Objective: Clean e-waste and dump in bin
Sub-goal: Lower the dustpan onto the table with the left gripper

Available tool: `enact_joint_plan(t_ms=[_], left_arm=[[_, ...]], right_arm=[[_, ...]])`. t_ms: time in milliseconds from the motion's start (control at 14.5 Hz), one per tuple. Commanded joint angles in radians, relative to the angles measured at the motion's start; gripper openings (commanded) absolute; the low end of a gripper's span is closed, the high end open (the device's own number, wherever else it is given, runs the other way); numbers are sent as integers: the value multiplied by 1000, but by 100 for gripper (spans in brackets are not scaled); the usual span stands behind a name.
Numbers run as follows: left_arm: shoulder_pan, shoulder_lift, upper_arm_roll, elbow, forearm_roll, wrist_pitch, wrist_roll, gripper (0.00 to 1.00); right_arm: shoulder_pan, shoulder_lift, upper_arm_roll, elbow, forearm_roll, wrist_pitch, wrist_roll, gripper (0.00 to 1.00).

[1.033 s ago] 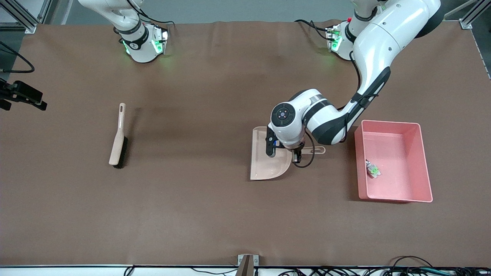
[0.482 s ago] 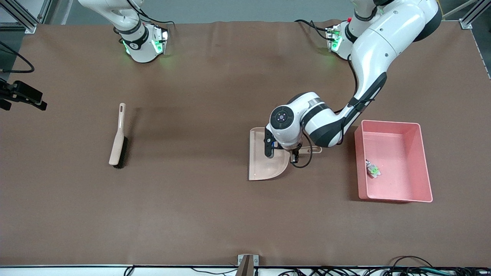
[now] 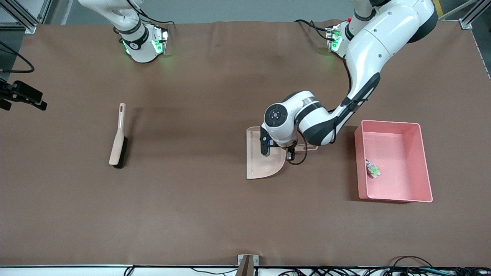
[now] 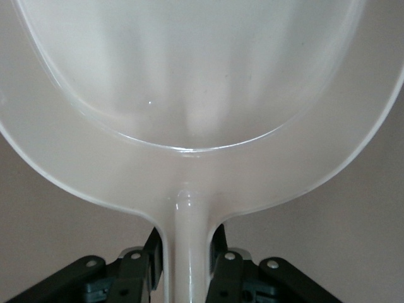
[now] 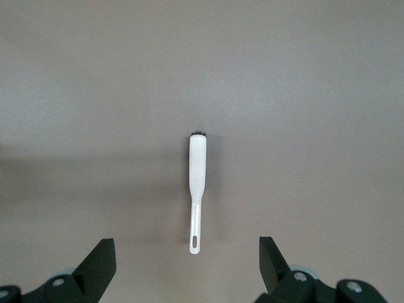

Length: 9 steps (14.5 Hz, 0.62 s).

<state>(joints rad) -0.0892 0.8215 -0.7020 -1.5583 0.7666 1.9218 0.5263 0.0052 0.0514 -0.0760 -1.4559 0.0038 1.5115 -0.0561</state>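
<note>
The beige dustpan's straight edge [image 3: 247, 154] lies flat against the brown table and the dustpan would rest there, so my left gripper should open.
The pink bin [image 3: 396, 199] stands at the left arm's end of the table. A white e-waste piece [image 3: 372, 169] lies inside it by the wall toward the table's middle; I cannot make out the dark block. My left gripper [image 3: 293, 148] is shut on the handle of the beige dustpan [image 3: 264, 161], beside the bin toward the table's middle. In the left wrist view the fingers [image 4: 153, 247] clamp the handle [image 4: 188, 233] and the pan [image 4: 189, 69] looks empty. My right gripper [image 5: 186, 254] is open, high over the brush [image 5: 197, 170].
The beige brush with black bristles [image 3: 117, 140] lies on the brown table toward the right arm's end. My open right gripper sticks in at that end's edge. Cables run along the front edge.
My left gripper has carried the dustpan a little away from the bin, toward the table's middle. The brush and the bin have not moved.
</note>
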Motion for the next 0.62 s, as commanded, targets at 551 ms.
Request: enact_joint_plan(t_ms=[551], left_arm=[[-14,-1,13,7,3,2,41,21]], right_arm=[[6,-5,-7,8,13,-5,4,100]])
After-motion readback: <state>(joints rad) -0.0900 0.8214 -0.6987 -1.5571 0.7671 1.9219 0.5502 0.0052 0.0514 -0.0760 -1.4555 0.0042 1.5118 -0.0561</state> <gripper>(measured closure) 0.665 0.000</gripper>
